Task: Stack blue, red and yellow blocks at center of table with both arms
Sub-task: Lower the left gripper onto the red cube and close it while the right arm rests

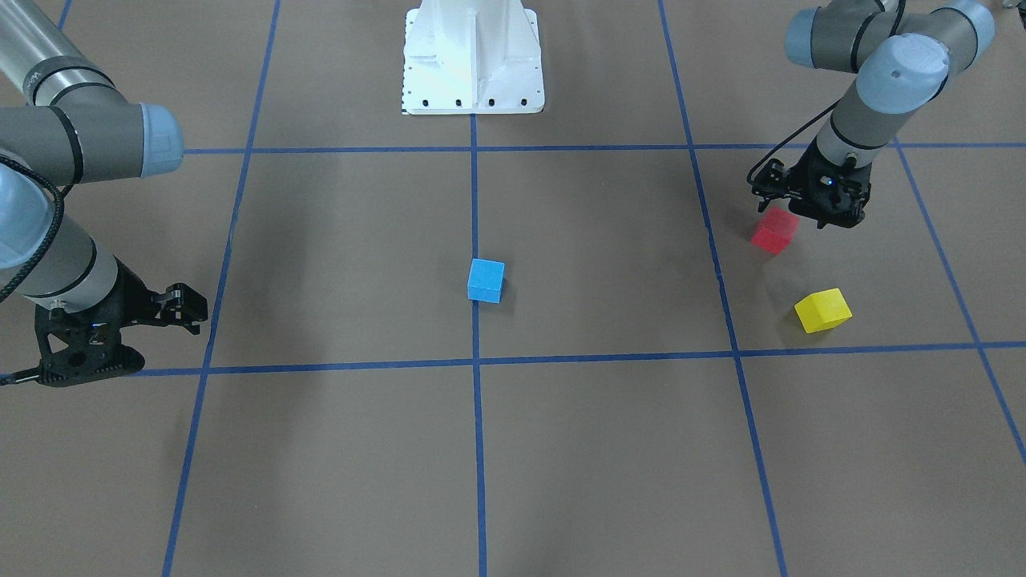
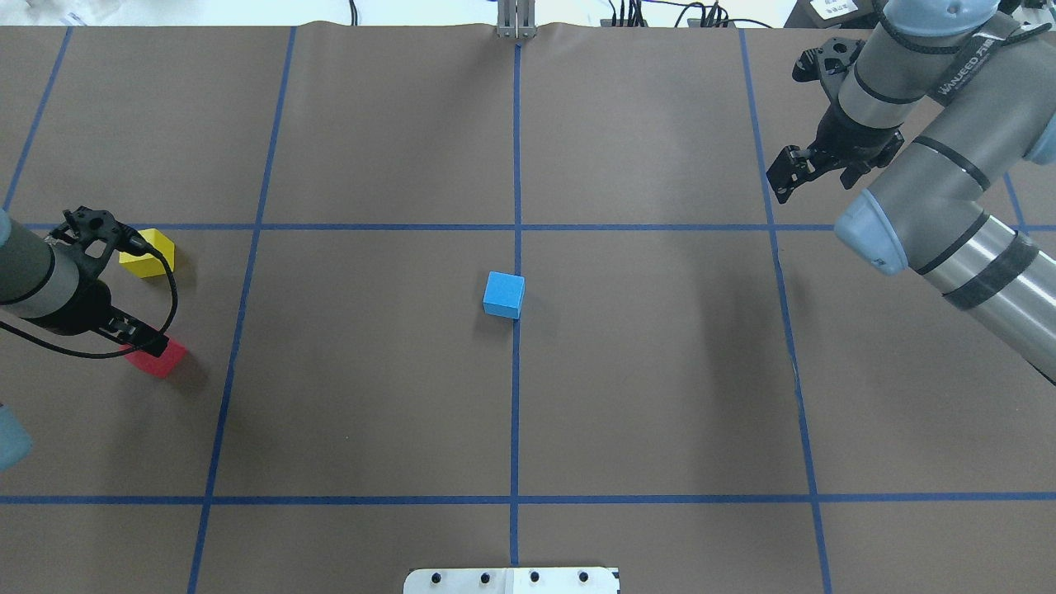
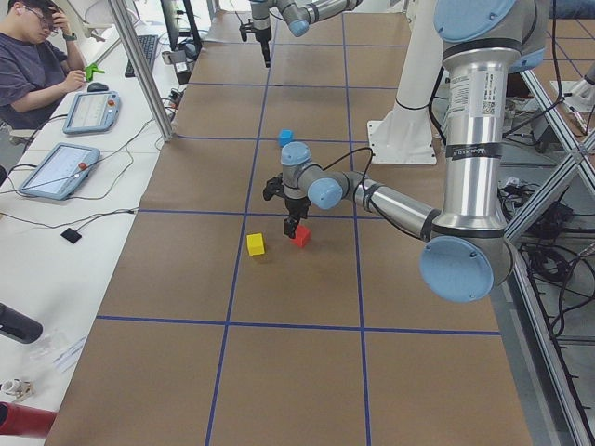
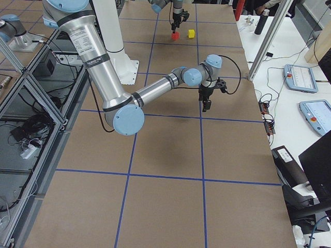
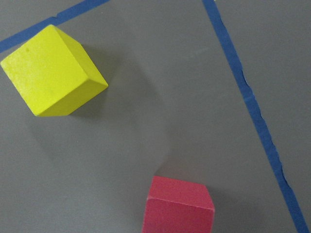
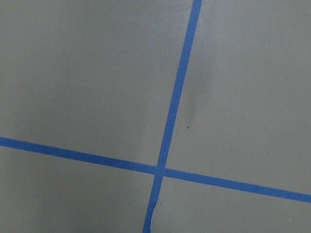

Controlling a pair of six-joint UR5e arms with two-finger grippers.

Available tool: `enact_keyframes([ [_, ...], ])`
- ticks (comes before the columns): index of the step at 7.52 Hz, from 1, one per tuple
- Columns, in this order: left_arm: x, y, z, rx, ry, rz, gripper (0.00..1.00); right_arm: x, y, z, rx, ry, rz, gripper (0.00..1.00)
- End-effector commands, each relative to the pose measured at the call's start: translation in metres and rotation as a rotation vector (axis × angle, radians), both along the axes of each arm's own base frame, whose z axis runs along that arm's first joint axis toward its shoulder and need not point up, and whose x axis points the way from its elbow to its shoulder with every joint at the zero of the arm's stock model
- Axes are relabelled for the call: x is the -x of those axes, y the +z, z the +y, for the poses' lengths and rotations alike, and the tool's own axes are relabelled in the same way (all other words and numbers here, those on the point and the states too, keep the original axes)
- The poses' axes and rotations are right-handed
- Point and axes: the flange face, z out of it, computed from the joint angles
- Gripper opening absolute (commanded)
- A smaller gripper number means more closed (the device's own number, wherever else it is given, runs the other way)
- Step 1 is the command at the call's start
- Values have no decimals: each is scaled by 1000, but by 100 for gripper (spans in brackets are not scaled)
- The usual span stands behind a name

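Observation:
The red block (image 1: 775,231) should go onto the blue block (image 1: 486,280). My left gripper should grab it by its opposite sides next.
The blue block (image 1: 486,280) sits at the table's centre on the tape crossing line; it also shows in the overhead view (image 2: 504,294). The red block (image 1: 775,231) and the yellow block (image 1: 822,310) lie on the table on my left side. My left gripper (image 1: 801,210) hovers just over the red block (image 2: 161,360), jaws apart, holding nothing. The left wrist view shows the red block (image 5: 180,206) at the bottom edge and the yellow block (image 5: 53,70) at the upper left. My right gripper (image 2: 784,177) is open and empty above bare table far to the right.
The white robot base (image 1: 473,56) stands at the table's robot-side edge. Blue tape lines (image 6: 170,121) divide the brown table into squares. An operator (image 3: 37,65) sits at a side bench with tablets beyond the table's far long edge.

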Motion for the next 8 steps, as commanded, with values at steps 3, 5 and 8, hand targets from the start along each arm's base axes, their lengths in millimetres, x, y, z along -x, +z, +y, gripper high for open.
enact_keyframes([
  [3, -18, 10, -6, 12, 18, -12, 99, 0, 0, 0, 0, 0, 0, 99],
  [5, -23, 11, -3, 15, 27, -14, 99, 0, 1, 0, 3, -1, -1, 99],
  [8, -29, 18, 0, 24, 40, -24, 98, -1, 0, 0, 1, 1, -1, 99],
])
